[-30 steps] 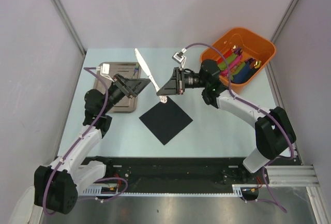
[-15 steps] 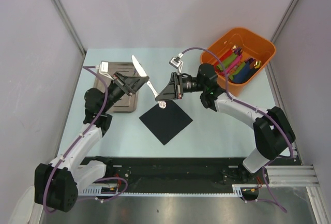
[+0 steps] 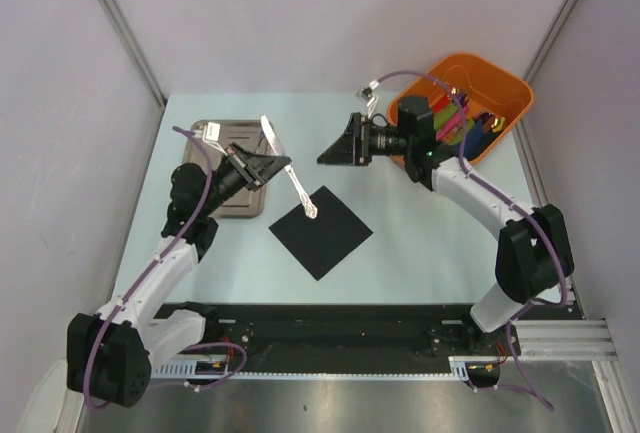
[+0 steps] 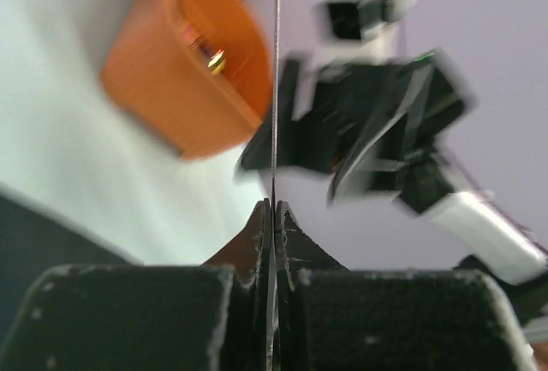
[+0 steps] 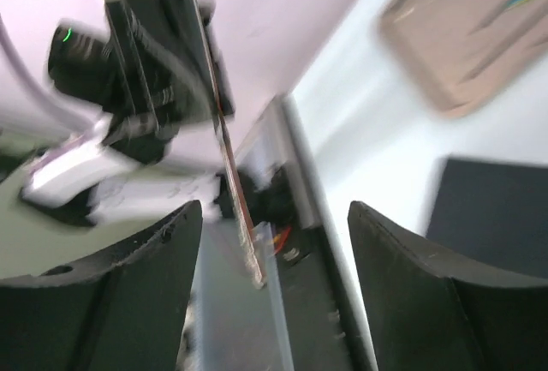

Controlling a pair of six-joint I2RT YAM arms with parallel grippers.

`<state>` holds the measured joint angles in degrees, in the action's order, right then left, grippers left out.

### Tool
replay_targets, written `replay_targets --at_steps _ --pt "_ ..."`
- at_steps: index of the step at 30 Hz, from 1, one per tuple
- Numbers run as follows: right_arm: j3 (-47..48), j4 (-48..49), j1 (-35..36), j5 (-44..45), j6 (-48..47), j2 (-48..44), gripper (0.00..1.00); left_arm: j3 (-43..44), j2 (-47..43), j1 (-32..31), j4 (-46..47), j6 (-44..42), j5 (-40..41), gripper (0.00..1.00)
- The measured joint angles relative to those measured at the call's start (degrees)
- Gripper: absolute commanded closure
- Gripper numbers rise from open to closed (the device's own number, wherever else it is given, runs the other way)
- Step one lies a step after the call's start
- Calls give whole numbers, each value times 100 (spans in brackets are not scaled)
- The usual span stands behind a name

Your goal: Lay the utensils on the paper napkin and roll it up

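The utensil needs to be laid flat on the napkin point(image 3: 322, 233). I should next grab the utensil's patterned handle point(image 3: 302, 193) across its edges with my right gripper, just below my left gripper.
One of the utensils point(image 3: 300, 188), slim and silvery, hangs tilted above the table, and my left gripper point(image 3: 283, 164) is shut on its middle. Its lower end is over the far corner of the black paper napkin point(image 3: 322, 233), which lies flat. In the left wrist view the utensil point(image 4: 275, 88) runs edge-on up from the pinched jaws of the left gripper point(image 4: 274, 208). My right gripper point(image 3: 326, 155) stands open and holds nothing, to the right of the utensil and apart from it. The right wrist view shows the right gripper point(image 5: 274, 217) with wide jaws, the utensil point(image 5: 229, 165) and the napkin point(image 5: 501, 208) beyond.
A brown-grey tray point(image 3: 222, 203) lies at the left under my left arm. An orange bin point(image 3: 500, 93) with coloured rolls stands at the far right corner, just behind my right wrist. A black rail runs along the table's near edge.
The utensil has passed from right to left: my left gripper shut on it, my right gripper opened and drew back toward the orange bin. The utensil's lower end dropped toward the napkin.
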<state>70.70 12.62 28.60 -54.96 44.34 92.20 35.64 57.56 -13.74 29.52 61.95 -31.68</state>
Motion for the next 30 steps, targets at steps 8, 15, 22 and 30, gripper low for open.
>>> replay_targets --at_steps 8,15,22,30 --pt "1261 -2793 216 1816 -2085 -28 34 533 826 -533 -1853 -496 264 100" --pt "1263 -4131 942 2942 -2765 103 44 658 1292 -828 -2238 -614 446 100" --pt "1263 -4417 1121 3047 -2747 293 50 835 1572 -892 -2162 -651 457 100" --pt "1263 -4413 1231 3130 -2651 407 55 839 1639 -907 -2059 -651 455 100"
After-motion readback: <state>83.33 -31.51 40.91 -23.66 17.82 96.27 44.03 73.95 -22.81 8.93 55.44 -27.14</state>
